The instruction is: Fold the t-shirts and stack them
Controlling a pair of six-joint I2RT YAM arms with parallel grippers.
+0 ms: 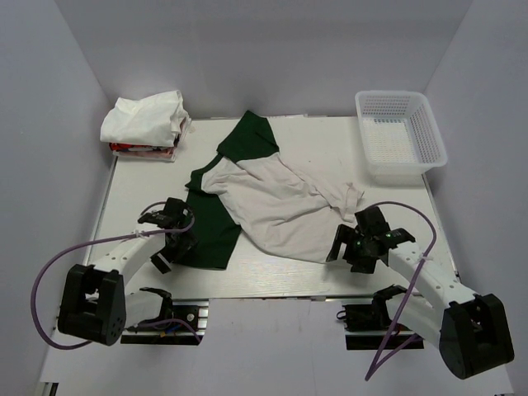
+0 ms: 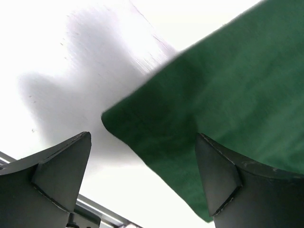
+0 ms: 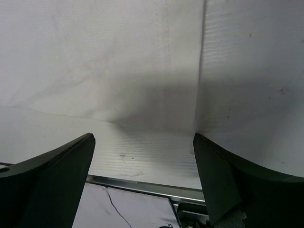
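Observation:
I will spread the t-shirt flat for folding, so next I will use my right gripper to grab the t-shirt's off-white near corner (image 1: 343, 256) (image 3: 184, 123), opposite the green corner.
A large off-white t-shirt (image 1: 280, 202) with dark green parts (image 1: 213, 219) lies spread and rumpled in the middle of the table. My left gripper (image 1: 176, 238) is open over its near-left green corner. In the left wrist view the green cloth (image 2: 228, 95) reaches between the fingers (image 2: 61, 166) of that gripper (image 2: 142, 175) without being pinched. My right gripper (image 1: 348, 239) is open at the shirt's near-right edge. In the right wrist view the off-white cloth (image 3: 118, 57) lies just beyond the empty gripper (image 3: 142, 180). A folded white shirt (image 1: 144, 115) lies on a red/pink one (image 1: 140, 151) at the back left.
A white plastic mesh basket (image 1: 402, 132) stands at the back right corner. The table's near edge (image 3: 142, 187) runs just below my right gripper. White walls enclose the table on the left, right and back.

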